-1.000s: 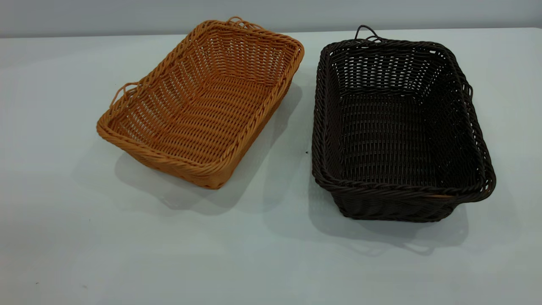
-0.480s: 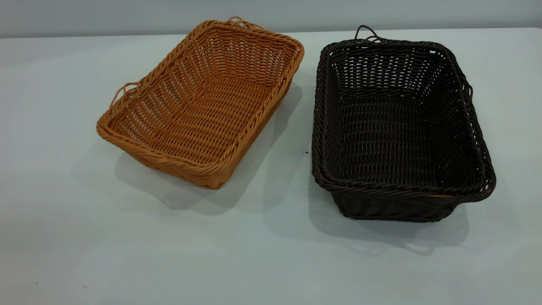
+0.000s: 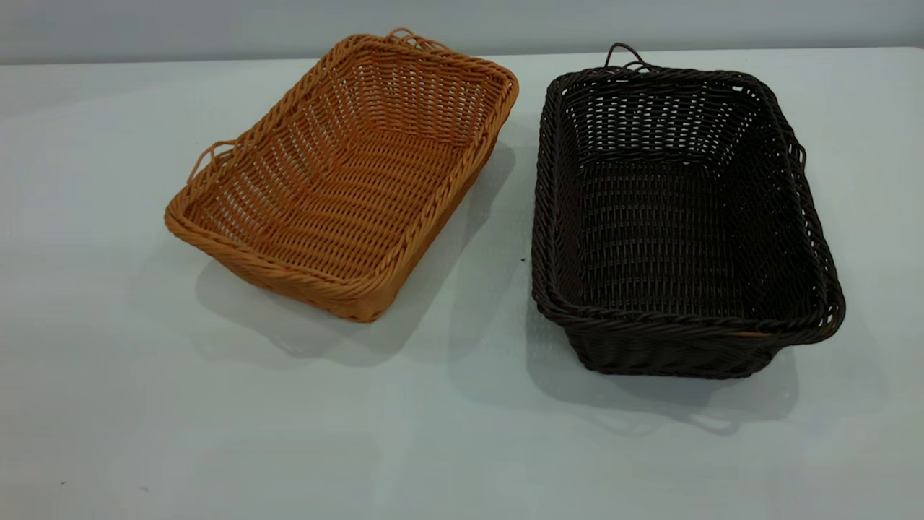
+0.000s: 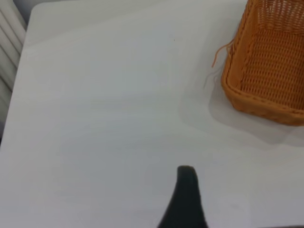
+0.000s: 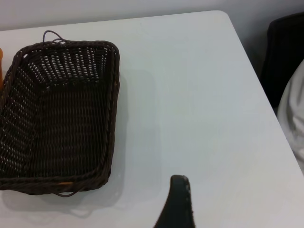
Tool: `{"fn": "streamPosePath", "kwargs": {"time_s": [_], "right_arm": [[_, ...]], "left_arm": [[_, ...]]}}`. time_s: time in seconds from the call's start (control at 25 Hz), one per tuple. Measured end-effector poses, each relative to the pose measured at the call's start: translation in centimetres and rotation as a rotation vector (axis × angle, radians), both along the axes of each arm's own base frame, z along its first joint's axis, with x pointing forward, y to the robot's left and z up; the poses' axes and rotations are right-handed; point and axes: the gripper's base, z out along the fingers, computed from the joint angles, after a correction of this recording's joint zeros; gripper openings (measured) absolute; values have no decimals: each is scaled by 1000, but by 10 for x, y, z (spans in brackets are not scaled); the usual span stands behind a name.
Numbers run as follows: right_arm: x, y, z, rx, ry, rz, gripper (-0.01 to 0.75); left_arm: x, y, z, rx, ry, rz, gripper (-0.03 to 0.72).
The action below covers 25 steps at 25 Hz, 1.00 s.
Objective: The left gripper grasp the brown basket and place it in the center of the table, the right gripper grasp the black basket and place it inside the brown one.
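Note:
I will grab the brown basket [image 3: 346,173] by its long side's rim [image 3: 281,105] with my left gripper next, to set it in the center of the table.
The brown basket [image 3: 346,173] sits on the table [image 3: 216,433] at the left, turned at an angle. The black basket [image 3: 678,217] sits to its right, a small gap apart. Neither gripper shows in the exterior view. In the left wrist view my left gripper [image 4: 232,199] hovers over bare table, well short of the brown basket [image 4: 268,61]; only one finger [image 4: 185,199] shows and nothing is held. In the right wrist view my right gripper [image 5: 213,204] is over bare table beside the black basket [image 5: 57,114]; one finger [image 5: 176,204] shows and it holds nothing.
The table's right edge and rounded far corner [image 5: 223,16] show in the right wrist view, with dark and white things [image 5: 289,95] beyond. The table's left edge [image 4: 21,61] shows in the left wrist view. Both baskets are empty.

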Motion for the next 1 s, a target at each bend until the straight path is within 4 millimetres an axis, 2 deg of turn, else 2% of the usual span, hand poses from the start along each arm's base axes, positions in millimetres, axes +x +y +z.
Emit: {"fn": "streamPosePath", "kwargs": {"time_s": [0.24, 0.4, 0.52, 0.68, 0.8, 0.88, 1.0], "right_arm": [[0, 1, 0, 15, -2, 11, 580], [0, 1, 0, 16, -2, 10, 580], [0, 2, 0, 33, -3, 1, 580], [2, 2, 0, 61, 6, -12, 580], [10, 1, 7, 90, 45, -26, 580], [19, 1, 15, 118, 87, -27, 580], [38, 1, 26, 149, 156, -24, 580]], "left_arm": [[87, -6, 8, 22, 68, -41, 572], [155, -11, -1, 49, 126, -95, 572], [207, -18, -15, 88, 162, -152, 572], [273, -37, -48, 103, 237, -212, 572], [321, -53, -82, 108, 287, -240, 572], [352, -63, -112, 112, 339, -257, 572], [388, -80, -154, 119, 407, -287, 572]]}}
